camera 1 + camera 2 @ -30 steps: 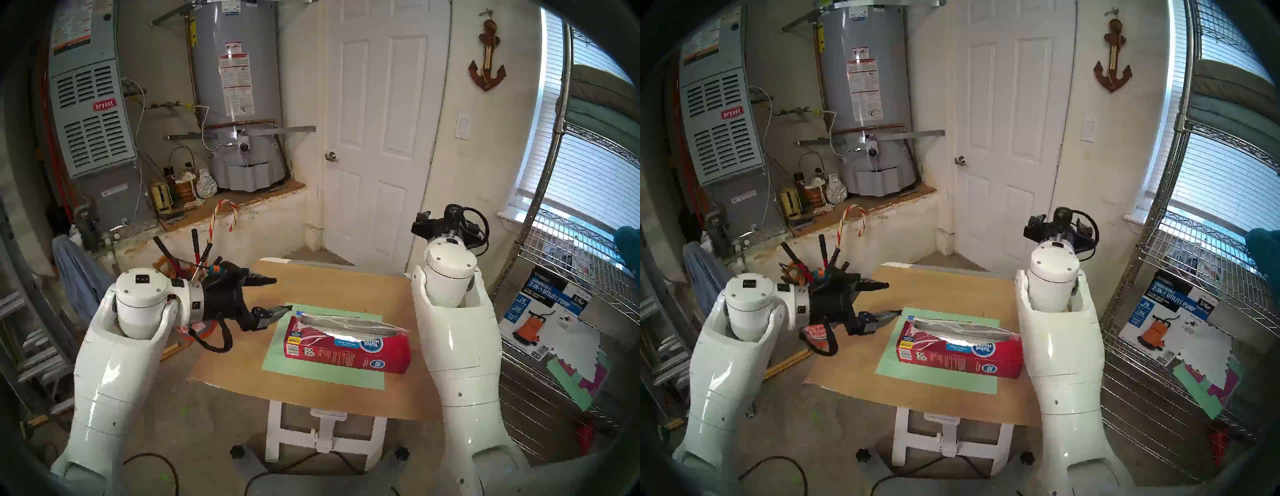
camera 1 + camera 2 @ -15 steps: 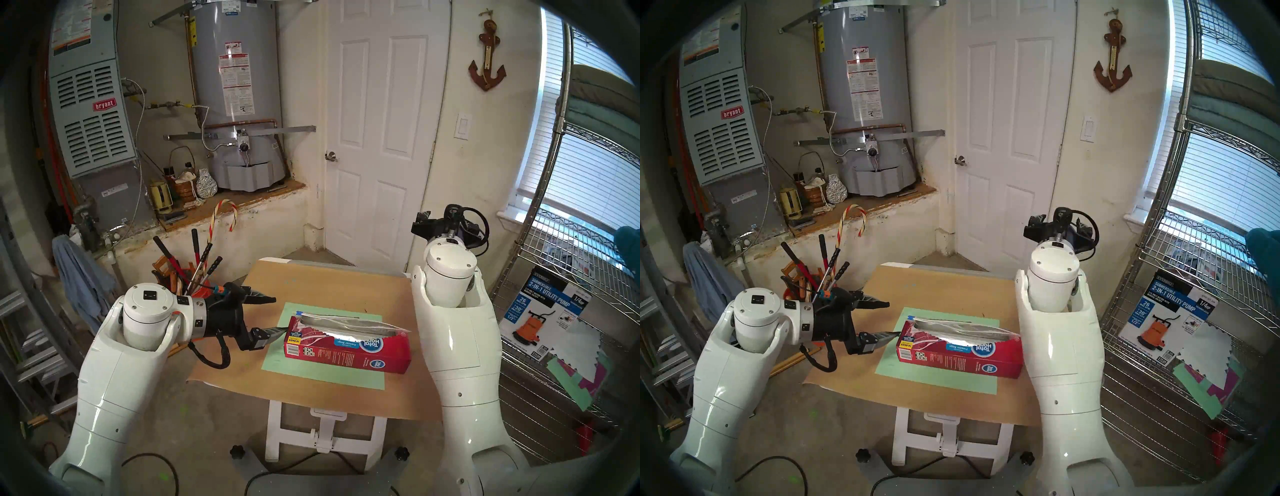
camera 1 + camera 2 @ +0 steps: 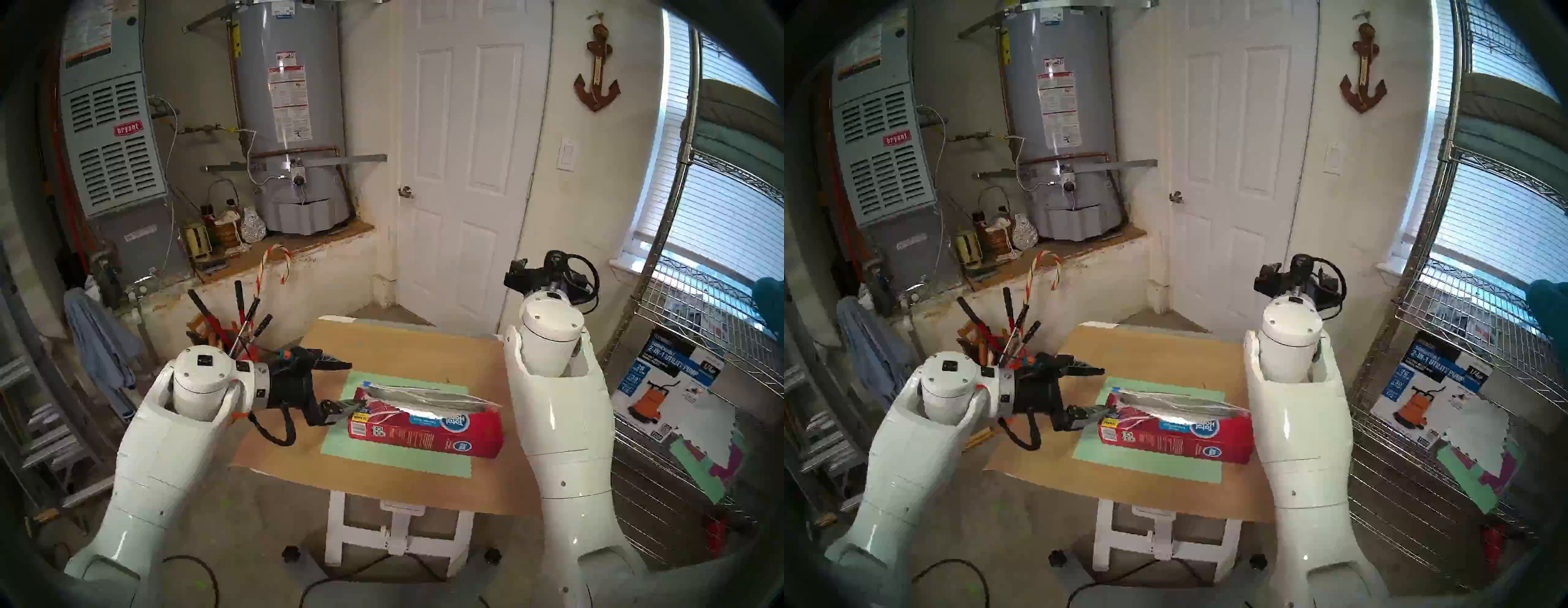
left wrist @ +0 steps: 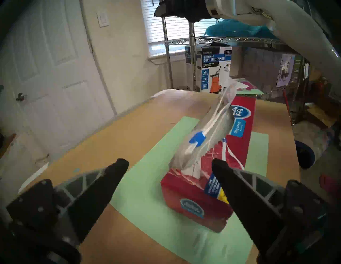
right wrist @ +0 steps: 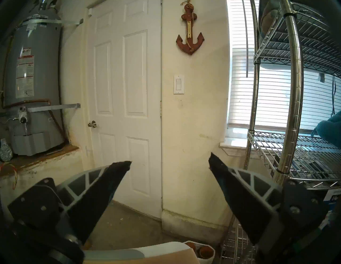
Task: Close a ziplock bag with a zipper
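The blue zipper should stay free to slide, so the left gripper will next grab the ziplock bag by its white zip strip's end.
The clear ziplock bag (image 3: pixel 428 397) (image 3: pixel 1178 403) (image 4: pixel 212 127) lies along the top of a red "Total Home" box (image 3: pixel 424 435) (image 4: pixel 193 197), and its white zip strips gape apart. The blue zipper (image 3: pixel 365 383) (image 3: pixel 1116 388) (image 4: pixel 197 138) sits at the bag's left end. My left gripper (image 3: pixel 354 386) (image 3: pixel 1107 390) (image 4: pixel 169 162) is open at that end, just short of the zipper, with one finger beside the box's near corner. My right gripper (image 5: pixel 169 160) is open and empty, raised at the table's far right and facing the door.
The box sits on a green mat (image 3: pixel 394 463) on a cardboard-covered table (image 3: pixel 403 348). A bucket of long-handled tools (image 3: pixel 229 331) stands left of the table behind my left wrist. A wire shelf (image 3: pixel 687 382) with a pump carton stands to the right.
My left arm has mainly moved lower, keeping its open gripper by the left end of the box and bag. The right arm has not moved.
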